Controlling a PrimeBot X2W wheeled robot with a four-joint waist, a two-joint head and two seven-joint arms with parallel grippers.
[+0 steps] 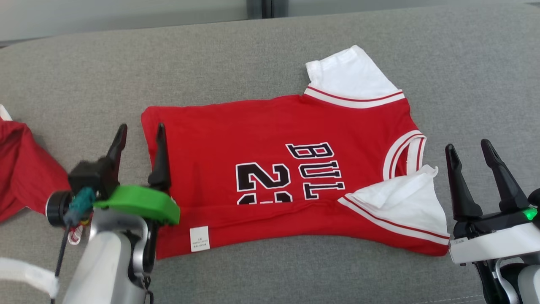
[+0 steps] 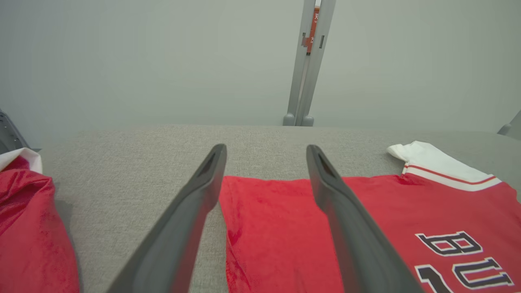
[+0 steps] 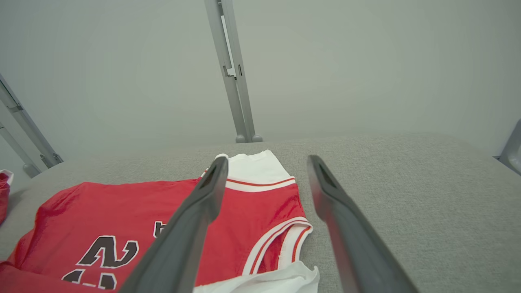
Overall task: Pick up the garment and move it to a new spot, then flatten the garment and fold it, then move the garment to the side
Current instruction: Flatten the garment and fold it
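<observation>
The near side of the red jersey [image 1: 217, 137] on the cushion is already folded over part of the number but the far side still lies flat, so the robot's right gripper will next pinch the outer end of the far white sleeve.
The garment [image 1: 261, 139] is a red jersey with white sleeves and black lettering, lying spread on the grey cushion with its near long edge folded up over the number. It shows too in the left wrist view [image 2: 407, 211] and the right wrist view [image 3: 134, 211]. My left gripper [image 1: 141, 133] stands open at the jersey's hem end, one finger over the red cloth, nothing between the fingers [image 2: 195, 195]. My right gripper [image 1: 468, 152] stands open just beyond the collar end, beside the near white sleeve [image 1: 405, 198], its fingers [image 3: 203, 195] empty.
Another red cloth [image 1: 25, 169] lies bunched at the left edge of the grey cushion [image 1: 84, 84]. A grey metal post [image 2: 305, 61] stands behind the cushion against a pale wall. Bare cushion lies behind and to the right of the jersey.
</observation>
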